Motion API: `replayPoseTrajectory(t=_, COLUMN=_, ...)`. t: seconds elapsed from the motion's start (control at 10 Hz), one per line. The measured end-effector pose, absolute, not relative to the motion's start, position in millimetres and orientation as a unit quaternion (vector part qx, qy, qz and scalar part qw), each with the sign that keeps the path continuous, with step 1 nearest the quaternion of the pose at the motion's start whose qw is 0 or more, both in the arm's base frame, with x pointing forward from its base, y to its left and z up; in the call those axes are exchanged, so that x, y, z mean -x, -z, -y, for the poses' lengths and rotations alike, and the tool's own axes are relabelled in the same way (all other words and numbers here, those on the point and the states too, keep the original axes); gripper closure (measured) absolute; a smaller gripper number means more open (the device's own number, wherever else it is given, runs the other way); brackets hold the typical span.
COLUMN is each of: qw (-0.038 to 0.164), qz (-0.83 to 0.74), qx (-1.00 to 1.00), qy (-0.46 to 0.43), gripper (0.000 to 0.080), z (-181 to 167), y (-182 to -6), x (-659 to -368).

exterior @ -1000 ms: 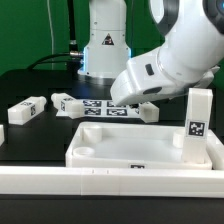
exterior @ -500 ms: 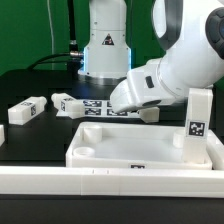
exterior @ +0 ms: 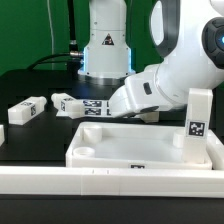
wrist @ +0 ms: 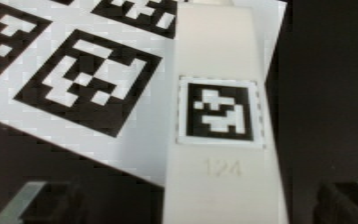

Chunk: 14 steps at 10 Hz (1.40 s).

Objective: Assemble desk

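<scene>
My gripper's fingers are low on either side of the white leg in the wrist view, so it is now time to close on that leg.
The desk slab [exterior: 140,150], white and rimmed with round corner sockets, lies in front. One leg [exterior: 198,120] stands upright in its corner on the exterior view's right. Two loose legs [exterior: 25,110] [exterior: 68,104] lie on the exterior view's left. My gripper [wrist: 190,205] is open and low over another lying leg [wrist: 220,100]. That leg is white with a square tag and runs between my fingers [wrist: 34,205], which stand apart from its sides. In the exterior view my hand [exterior: 145,92] hides most of this leg behind the slab's far rim.
The marker board [exterior: 100,108] lies flat behind the slab; in the wrist view [wrist: 69,70] it lies right beside the leg. A long low white rail [exterior: 110,185] runs along the front. The robot's base [exterior: 105,45] stands at the back.
My hand has come down toward the lying leg behind the slab. The slab and the other legs have not moved.
</scene>
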State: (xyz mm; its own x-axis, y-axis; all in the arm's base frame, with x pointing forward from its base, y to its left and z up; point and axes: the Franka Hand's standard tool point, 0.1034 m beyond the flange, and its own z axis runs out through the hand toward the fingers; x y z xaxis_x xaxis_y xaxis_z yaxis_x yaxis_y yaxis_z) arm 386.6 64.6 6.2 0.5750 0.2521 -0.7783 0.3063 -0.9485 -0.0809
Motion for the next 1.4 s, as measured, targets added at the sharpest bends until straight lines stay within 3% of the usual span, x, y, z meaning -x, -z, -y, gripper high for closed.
replayPoseTrajectory(t=0.3, qw=0.031, qz=-0.157, qx=-0.887, qy=0.433, gripper=0.0165, z=-65, y=-6.1, x=-387)
replayPoseTrajectory(t=0.5, qw=0.031, qz=-0.157, qx=-0.887, qy=0.434, gripper=0.0515, z=-65, y=-6.3, x=-387)
replayPoseTrajectory(t=0.9, qw=0.027, qz=-0.162, qx=-0.886, qy=0.433, gripper=0.0511, z=-64, y=-12.3, x=-389)
replayPoseTrajectory(t=1.2, qw=-0.002, qz=-0.166, qx=-0.879, qy=0.447, gripper=0.0511, z=-47, y=-63.7, x=-400)
replayPoseTrajectory(t=1.4, qw=-0.01, qz=-0.175, qx=-0.879, qy=0.444, gripper=0.051, z=-38, y=-77.1, x=-412)
